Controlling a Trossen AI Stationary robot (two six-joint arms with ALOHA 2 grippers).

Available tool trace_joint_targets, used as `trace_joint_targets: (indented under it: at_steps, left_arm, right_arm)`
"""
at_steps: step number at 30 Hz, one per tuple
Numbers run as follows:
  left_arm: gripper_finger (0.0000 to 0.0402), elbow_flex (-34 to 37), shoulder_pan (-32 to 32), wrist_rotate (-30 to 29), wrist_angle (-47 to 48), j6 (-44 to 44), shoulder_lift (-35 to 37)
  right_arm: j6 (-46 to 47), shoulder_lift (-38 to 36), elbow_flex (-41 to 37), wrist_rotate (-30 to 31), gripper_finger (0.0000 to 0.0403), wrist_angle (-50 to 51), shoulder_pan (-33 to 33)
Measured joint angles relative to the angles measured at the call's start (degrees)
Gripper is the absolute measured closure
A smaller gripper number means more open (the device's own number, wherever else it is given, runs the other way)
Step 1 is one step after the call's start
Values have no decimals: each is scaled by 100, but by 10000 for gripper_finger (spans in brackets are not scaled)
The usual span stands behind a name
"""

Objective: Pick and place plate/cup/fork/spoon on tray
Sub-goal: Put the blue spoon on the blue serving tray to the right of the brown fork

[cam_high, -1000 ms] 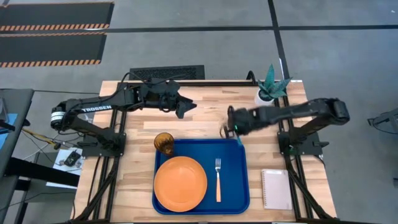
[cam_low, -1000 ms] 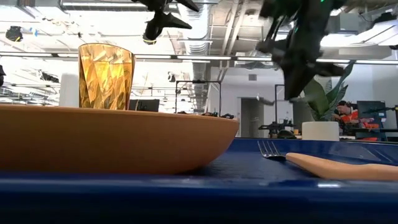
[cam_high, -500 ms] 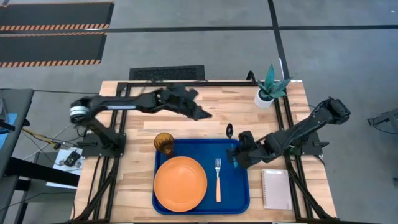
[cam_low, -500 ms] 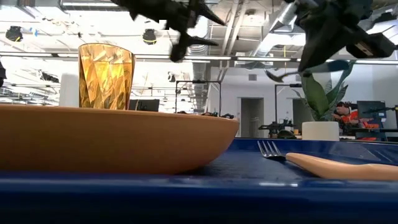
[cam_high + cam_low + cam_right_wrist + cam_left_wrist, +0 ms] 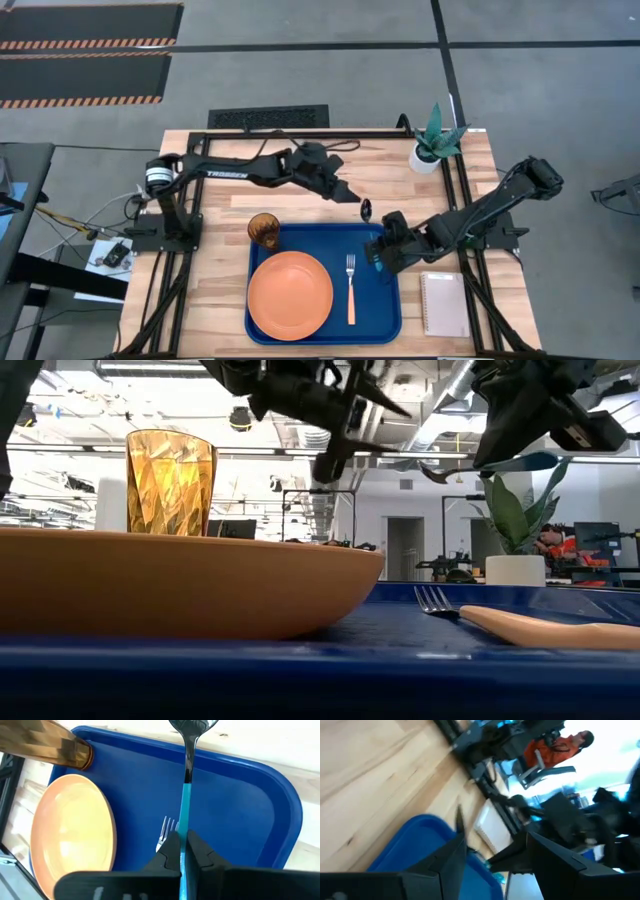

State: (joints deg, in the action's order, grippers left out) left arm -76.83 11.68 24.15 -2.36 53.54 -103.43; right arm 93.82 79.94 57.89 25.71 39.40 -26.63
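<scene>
My left gripper will next grab the spoon by its dark bowl (image 5: 366, 209) (image 5: 460, 822), and then it can put the spoon on the tray.
The blue tray (image 5: 385, 310) holds the orange plate (image 5: 290, 295), the amber cup (image 5: 264, 230) at its far left corner, and the fork (image 5: 350, 290) lying beside the plate. My right gripper (image 5: 385, 250) is over the tray's far right corner, shut on the teal-handled spoon (image 5: 370, 215). The spoon's dark bowl (image 5: 192, 725) reaches out past the tray's far rim. My left gripper (image 5: 352, 195) is open and empty just beyond the far rim, close to the spoon's bowl. It also shows in the low view (image 5: 345, 440). My right gripper pinches the spoon's teal handle (image 5: 184, 827) between its two fingers, toward the handle's free end. The spoon sticks out ahead of the fingers toward the table's far edge. It is lifted clear of tray and table and lies roughly level (image 5: 500, 463).
A white pot with a green plant (image 5: 432, 145) stands at the table's far right. A white notepad (image 5: 445, 303) lies right of the tray. Bare wood (image 5: 220, 300) lies left of the tray and along the far side.
My right gripper has gone from beyond the tray's far rim toward the near edge, to above the tray's far right corner, and has then kept still with the spoon. My left gripper has gone toward the table's right edge and somewhat nearer, up to the spoon's bowl.
</scene>
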Motion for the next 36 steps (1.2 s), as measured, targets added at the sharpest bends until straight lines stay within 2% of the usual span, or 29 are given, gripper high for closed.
trace_joint_targets:
  at_steps: [7, 23, 36]
  left_arm:
    - [207, 8, -13, 49, 156, 43, -273]
    - [211, 8, -146, -274, 119, 13, -274]
    - [323, 8, -197, -495, -52, -74, -270]
  right_arm:
    - [-286, -2, 2, 72, 392, -91, 2]
    - [-723, -2, 2, 136, 392, -309, 60]
    - [-881, -2, 2, 120, 392, -475, 85]
